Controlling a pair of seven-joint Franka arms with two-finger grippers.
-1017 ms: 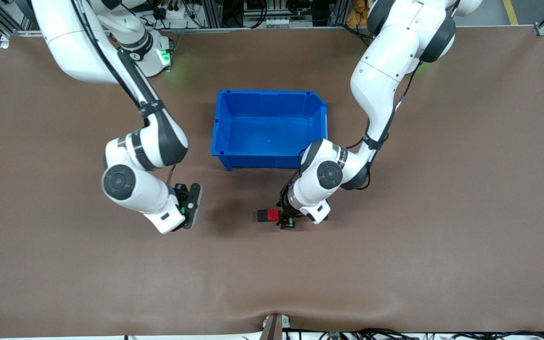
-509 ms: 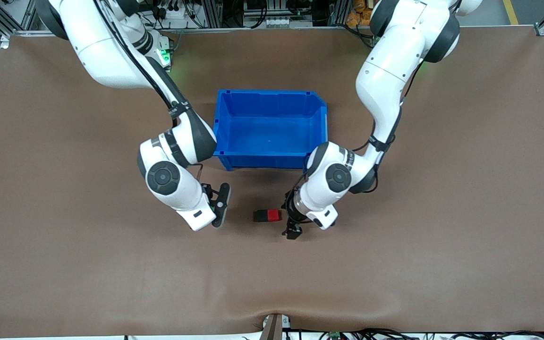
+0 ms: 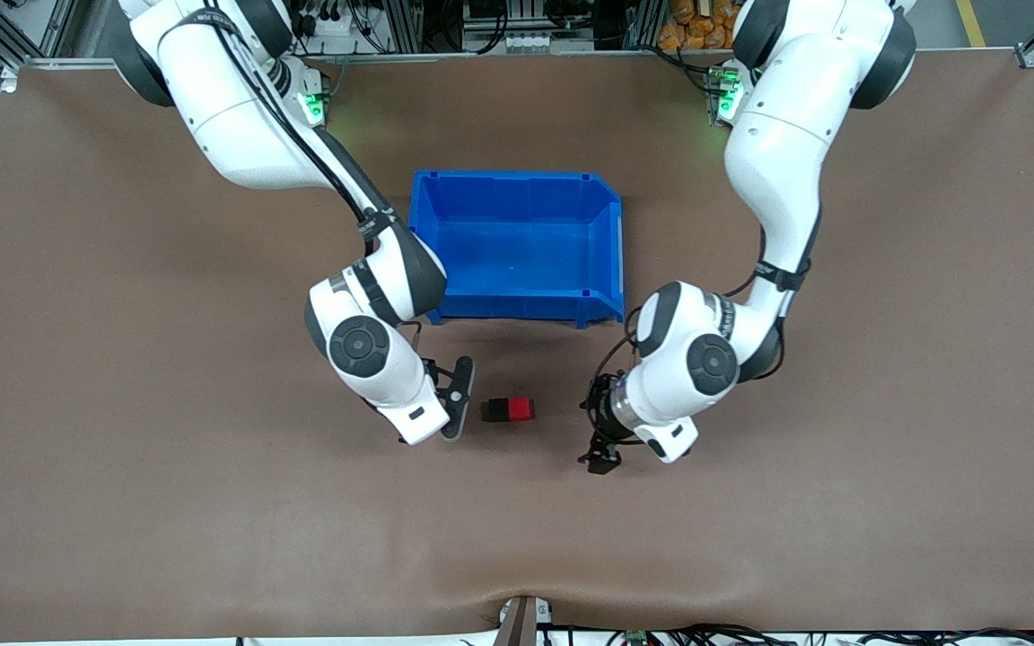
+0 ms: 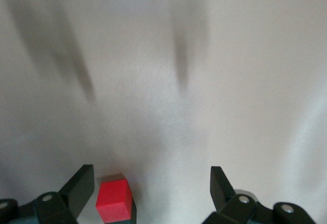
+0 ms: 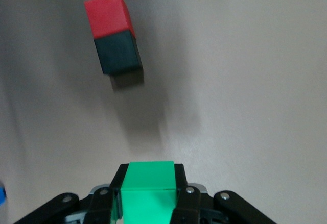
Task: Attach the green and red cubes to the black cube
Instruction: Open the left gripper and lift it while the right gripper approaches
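The green cube (image 5: 149, 189) is still short of the black cube (image 5: 118, 53), so my right gripper should move it about 7 cm toward the black cube and about 6 cm down next, before opening.
A red cube (image 3: 522, 410) and a black cube (image 3: 494, 410) lie joined on the table, nearer to the front camera than the blue bin. The black one is toward the right arm's end. My right gripper (image 3: 455, 399) is just beside the black cube, shut on the green cube (image 5: 149, 191). The right wrist view shows the black cube (image 5: 118, 54) and red cube (image 5: 107, 12) ahead of it. The green cube is hidden in the front view. My left gripper (image 3: 598, 437) is open and empty, apart from the red cube toward the left arm's end. In the left wrist view the red cube (image 4: 113, 199) shows near one finger (image 4: 79, 187).
The blue bin (image 3: 517, 305) stands empty at mid-table between the two arms. Brown table surface stretches all round the cubes. Cables and a small fitting (image 3: 521, 619) lie at the table's front edge.
My left gripper has let go of the red cube and drawn away toward the left arm's end. My right arm has carried the green cube in close to the black cube.
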